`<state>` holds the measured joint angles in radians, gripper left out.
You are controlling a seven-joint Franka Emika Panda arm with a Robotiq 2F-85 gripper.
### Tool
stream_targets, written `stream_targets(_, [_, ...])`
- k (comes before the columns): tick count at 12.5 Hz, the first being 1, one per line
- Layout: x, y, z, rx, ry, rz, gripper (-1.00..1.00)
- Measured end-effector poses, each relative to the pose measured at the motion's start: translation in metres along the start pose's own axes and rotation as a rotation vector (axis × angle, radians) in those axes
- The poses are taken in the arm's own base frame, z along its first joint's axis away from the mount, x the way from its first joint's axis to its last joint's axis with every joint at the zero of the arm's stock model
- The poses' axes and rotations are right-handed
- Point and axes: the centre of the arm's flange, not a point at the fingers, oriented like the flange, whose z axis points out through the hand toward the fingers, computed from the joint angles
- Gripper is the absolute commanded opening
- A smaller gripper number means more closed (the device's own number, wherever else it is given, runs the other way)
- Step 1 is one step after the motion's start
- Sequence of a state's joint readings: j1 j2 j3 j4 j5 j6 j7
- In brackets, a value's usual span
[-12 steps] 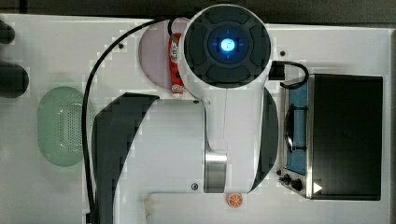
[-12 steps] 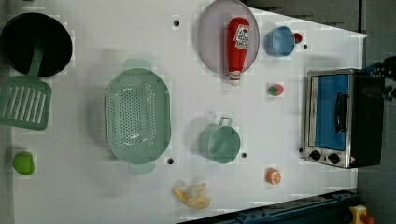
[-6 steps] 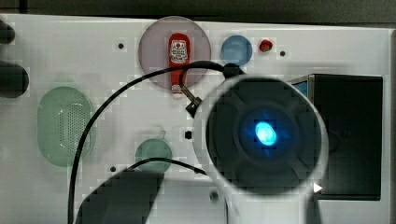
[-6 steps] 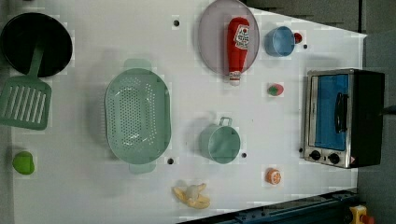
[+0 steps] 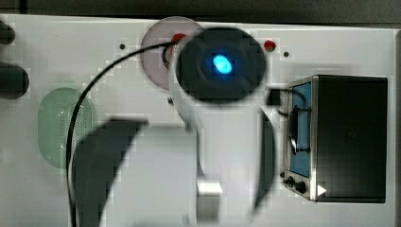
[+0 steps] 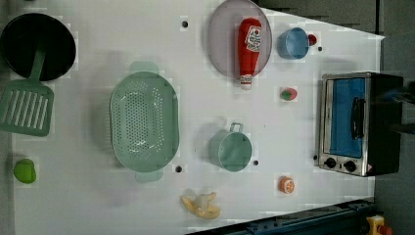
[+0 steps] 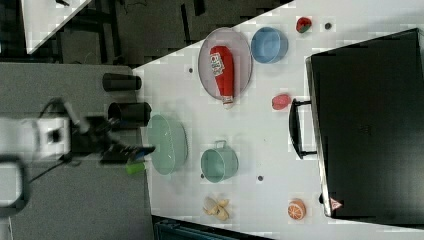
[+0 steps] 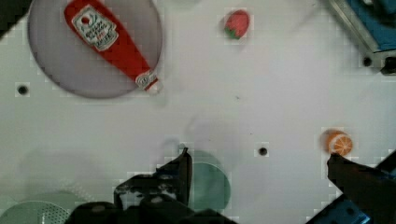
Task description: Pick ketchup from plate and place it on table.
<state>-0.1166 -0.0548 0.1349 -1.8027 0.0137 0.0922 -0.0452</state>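
Next, my gripper grabs the ketchup by its red part beside the cap (image 6: 245, 68), to move the ketchup off the plate (image 6: 220, 44) and onto the table.
The ketchup (image 6: 248, 49), a slim red bottle with a white label, lies on the pale lilac plate (image 6: 220, 44), its whitish cap hanging over the rim onto the white table (image 6: 195, 107). In the wrist view the ketchup (image 8: 112, 42) and plate (image 8: 70, 70) are well away from my gripper (image 8: 258, 155). The gripper is open, its dark fingers (image 8: 180, 168) wide apart, high over bare table with nothing between them. In the top view my arm (image 5: 220, 64) covers the right part of the plate (image 5: 156, 52).
A blue dish (image 6: 292, 43) sits next to the plate, a strawberry (image 6: 288, 93) nearby. A toaster oven (image 6: 359, 122) stands at the left view's right. On the table are a green cup (image 6: 231, 151), perforated basket (image 6: 144, 122), orange slice (image 6: 286, 184), banana (image 6: 201, 205), black pan (image 6: 38, 46) and spatula (image 6: 27, 105).
In the top view my arm swung down-right off the plate, then back up-left over it. The ketchup and everything else on the table stayed put.
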Motion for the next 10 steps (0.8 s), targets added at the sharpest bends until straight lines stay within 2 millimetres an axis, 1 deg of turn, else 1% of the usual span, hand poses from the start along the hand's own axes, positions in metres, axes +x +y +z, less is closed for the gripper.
stream_targets(2, [0.016,-0.033,0.056,-0.024,-0.040,-0.075,1.00])
stream_targets(3, [0.024,-0.046,0.086,-0.032,-0.057,-0.125,1.00])
stream_targets(4, [0.030,-0.054,0.118,-0.043,-0.088,-0.173,1.00])
stream_targets(6, [0.040,-0.066,0.175,-0.047,-0.126,-0.264,1.00])
stream_targets(8, [0.048,-0.077,0.220,-0.036,-0.133,-0.355,1.00])
stream_targets(10, [0.058,-0.092,0.254,-0.009,-0.101,-0.431,1.00])
